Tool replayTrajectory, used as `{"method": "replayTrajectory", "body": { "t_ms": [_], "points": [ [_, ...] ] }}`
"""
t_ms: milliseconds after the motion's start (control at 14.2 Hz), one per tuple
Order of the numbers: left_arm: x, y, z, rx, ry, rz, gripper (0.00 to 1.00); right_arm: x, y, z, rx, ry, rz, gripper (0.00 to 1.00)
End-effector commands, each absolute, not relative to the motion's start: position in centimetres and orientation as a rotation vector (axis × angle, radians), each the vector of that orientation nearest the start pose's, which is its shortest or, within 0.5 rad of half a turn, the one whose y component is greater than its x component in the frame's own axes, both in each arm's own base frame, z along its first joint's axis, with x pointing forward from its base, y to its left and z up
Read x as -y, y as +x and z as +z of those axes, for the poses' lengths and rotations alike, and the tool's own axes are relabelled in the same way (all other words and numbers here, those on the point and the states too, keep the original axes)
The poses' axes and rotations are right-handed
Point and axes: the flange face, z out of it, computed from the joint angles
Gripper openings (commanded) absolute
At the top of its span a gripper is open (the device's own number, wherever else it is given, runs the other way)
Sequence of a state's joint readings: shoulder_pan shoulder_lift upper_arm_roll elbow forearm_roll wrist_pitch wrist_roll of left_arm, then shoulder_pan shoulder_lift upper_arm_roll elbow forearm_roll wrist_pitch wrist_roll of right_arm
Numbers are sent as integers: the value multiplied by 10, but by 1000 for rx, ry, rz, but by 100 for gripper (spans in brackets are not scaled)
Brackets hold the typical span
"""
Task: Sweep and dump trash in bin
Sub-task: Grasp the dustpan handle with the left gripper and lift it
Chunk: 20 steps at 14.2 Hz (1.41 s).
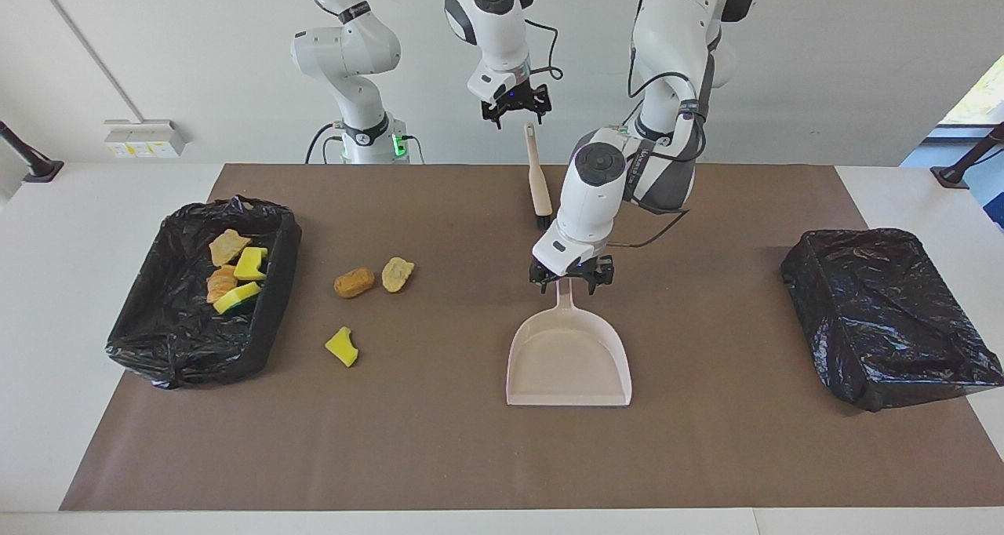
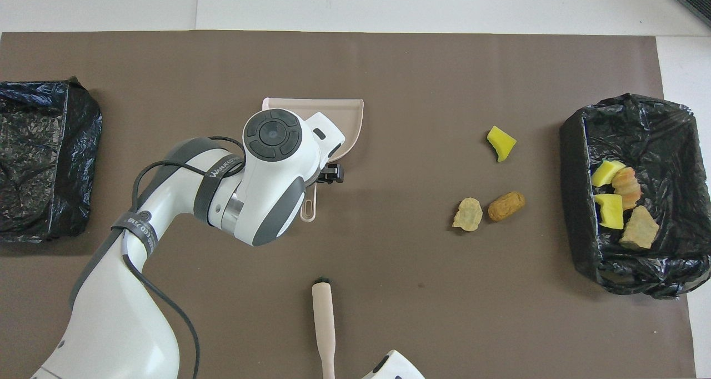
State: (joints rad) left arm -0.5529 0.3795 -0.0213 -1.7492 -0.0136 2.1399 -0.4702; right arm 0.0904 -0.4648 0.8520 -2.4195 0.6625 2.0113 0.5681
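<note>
Next, my left gripper grabs the dustpan by its narrow handle [image 2: 310, 201], since the dustpan's flat pan spreads wider than the gripper's open fingers.
Three trash scraps lie on the brown mat: a yellow sponge chunk [image 1: 342, 347] [image 2: 501, 143], a tan-orange lump [image 1: 354, 282] [image 2: 506, 205] and a paler lump [image 1: 398, 274] [image 2: 467, 214]. Several more scraps [image 1: 233, 272] [image 2: 614, 201] lie in the black-lined bin [image 1: 274, 300] [image 2: 572, 201] at the right arm's end. The pale pink dustpan [image 1: 569, 358] [image 2: 339, 112] lies mid-mat. My left gripper [image 1: 571, 276] is low over its handle, fingers open on either side of it. My right gripper [image 1: 514, 111] is open and empty, raised high above the brush [image 1: 537, 178] [image 2: 323, 323].
A second bin [image 1: 886, 315] [image 2: 39, 162], wrapped in a black bag, stands at the left arm's end. The brush lies on the mat nearer to the robots than the dustpan. The loose scraps lie between the dustpan and the bin that holds trash.
</note>
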Motion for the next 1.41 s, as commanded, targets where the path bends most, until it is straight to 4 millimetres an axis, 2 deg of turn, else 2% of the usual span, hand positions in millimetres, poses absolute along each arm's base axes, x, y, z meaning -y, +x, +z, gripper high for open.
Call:
{"method": "replayTrajectory", "body": {
  "t_ms": [0, 141, 281, 422, 492, 562, 633, 773, 843, 914, 1054, 1125, 1265, 1335],
  "points": [
    [350, 542, 358, -139, -3154, -33, 100, -389, 222, 390, -12, -2945, 262, 100],
    [349, 540, 353, -138, -3150, -23, 90, -405, 216, 374, -27, -2923, 246, 100],
    [349, 541, 354, -141, -3152, -29, 65, -416, 206, 361, -11, -2915, 251, 100],
    [349, 539, 352, -164, -3146, -20, 42, -417, 196, 353, 14, -2933, 263, 100],
    [349, 537, 352, -170, -3142, -12, 25, -417, 188, 346, 31, -2947, 267, 100],
    [353, 534, 352, -181, -3137, -2, 13, -417, 183, 341, 40, -2958, 271, 100],
    [354, 533, 354, -190, -3137, -5, 9, -419, 177, 339, 39, -2962, 267, 100],
    [344, 538, 370, -261, -3138, -32, 3, -421, 172, 335, 39, -2966, 253, 100],
    [335, 539, 382, -388, -3119, -31, 0, -421, 172, 335, 40, -2967, 252, 99],
    [317, 543, 395, -546, -3082, -2, 0, -421, 171, 335, 45, -2966, 247, 94],
    [292, 544, 410, -897, -2966, 78, 0, -421, 171, 335, 45, -2966, 245, 76],
    [280, 547, 415, -1033, -2912, 91, 0, -421, 172, 334, 44, -2966, 244, 69],
    [271, 542, 417, -1223, -2788, 129, 0, -421, 174, 335, 42, -2958, 224, 66],
    [270, 540, 413, -1340, -2716, 142, 0, -420, 175, 335, 44, -2957, 218, 61]
  ]
}}
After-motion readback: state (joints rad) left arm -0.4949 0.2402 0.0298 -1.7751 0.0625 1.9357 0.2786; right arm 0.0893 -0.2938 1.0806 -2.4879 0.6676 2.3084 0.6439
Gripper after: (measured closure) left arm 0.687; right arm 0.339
